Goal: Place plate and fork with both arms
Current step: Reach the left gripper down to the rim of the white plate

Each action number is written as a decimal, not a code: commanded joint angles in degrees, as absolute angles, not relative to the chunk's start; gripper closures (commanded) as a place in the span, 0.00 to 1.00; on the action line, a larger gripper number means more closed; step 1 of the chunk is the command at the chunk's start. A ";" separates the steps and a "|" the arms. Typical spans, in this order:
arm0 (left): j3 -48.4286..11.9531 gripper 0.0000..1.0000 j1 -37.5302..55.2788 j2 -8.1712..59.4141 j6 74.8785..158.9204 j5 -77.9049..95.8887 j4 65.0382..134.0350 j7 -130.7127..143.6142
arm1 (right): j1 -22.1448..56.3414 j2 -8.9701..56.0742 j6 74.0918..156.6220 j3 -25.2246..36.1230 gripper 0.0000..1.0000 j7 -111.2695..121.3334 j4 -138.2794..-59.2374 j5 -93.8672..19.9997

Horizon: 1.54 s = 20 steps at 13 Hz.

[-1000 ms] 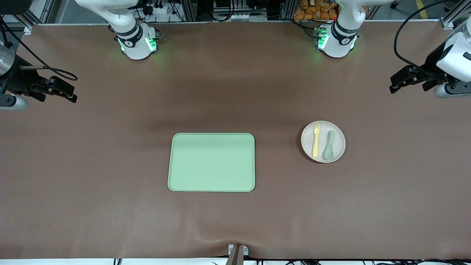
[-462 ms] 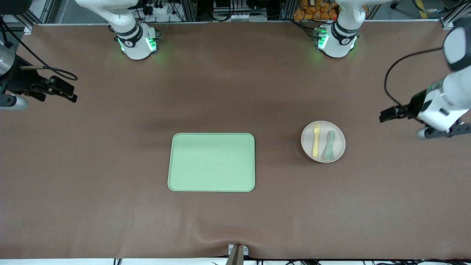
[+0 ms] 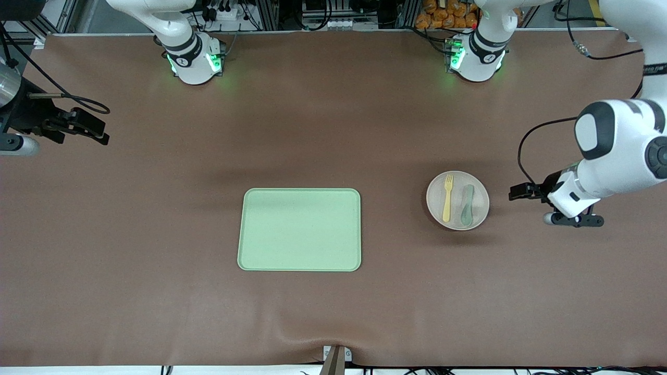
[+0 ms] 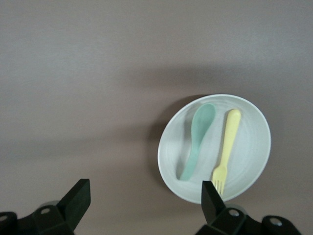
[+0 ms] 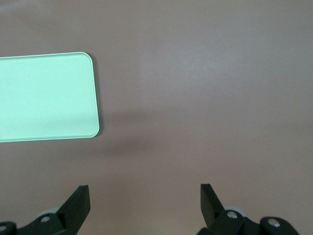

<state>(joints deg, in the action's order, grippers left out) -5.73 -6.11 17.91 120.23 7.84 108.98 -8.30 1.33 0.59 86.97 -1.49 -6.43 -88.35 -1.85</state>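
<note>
I should next grab the plate (image 3: 481,198) with my left gripper by the plate's rim beside the spoon, to bring the plate onto the light-green tray (image 3: 300,230).
The round pale plate (image 3: 481,198) lies on the brown table toward the left arm's end, with the pale-yellow fork (image 3: 447,198) and a muted-green spoon (image 3: 466,205) side by side on it. My left gripper (image 3: 519,191) hangs open over bare table just beside the plate, on the side toward the left arm's end. In the left wrist view the plate (image 4: 254,142), fork (image 4: 227,147) and spoon (image 4: 198,142) lie ahead of the open left gripper (image 4: 145,196). My right gripper (image 3: 101,133) waits open over the right arm's end of the table, and the right gripper (image 5: 145,198) holds nothing.
A rectangular light-green tray (image 3: 299,229) lies mid-table, between the plate and the right arm's end; one end of the tray (image 5: 44,95) shows in the right wrist view. Brown cloth covers the whole table.
The left arm has swung in from the table's end and come down beside the plate. The right arm, plate, fork and tray have not moved.
</note>
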 commanded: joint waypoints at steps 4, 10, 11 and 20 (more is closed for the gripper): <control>-6.50 0.16 -7.29 22.14 131.03 11.77 115.48 -14.14 | 0.97 -0.26 86.75 -1.49 0.00 -6.06 -89.21 -2.81; -8.17 0.36 -7.12 25.13 131.31 15.47 116.10 -17.40 | 0.88 -0.26 86.75 -1.41 0.00 -6.15 -89.21 -2.81; -8.26 0.36 -7.21 25.57 131.66 15.47 116.10 -18.27 | 0.88 -0.26 86.84 -1.49 0.00 -6.07 -89.21 -2.81; -8.26 0.54 -7.03 28.03 134.12 15.47 116.19 -20.30 | 0.97 -0.26 87.36 -1.49 0.00 -6.06 -89.12 -2.81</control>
<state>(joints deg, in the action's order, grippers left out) -7.78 -6.54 27.54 132.32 14.17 115.70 -18.47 1.31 0.59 87.00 -1.43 -6.43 -88.38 -1.85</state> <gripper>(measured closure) 0.511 0.000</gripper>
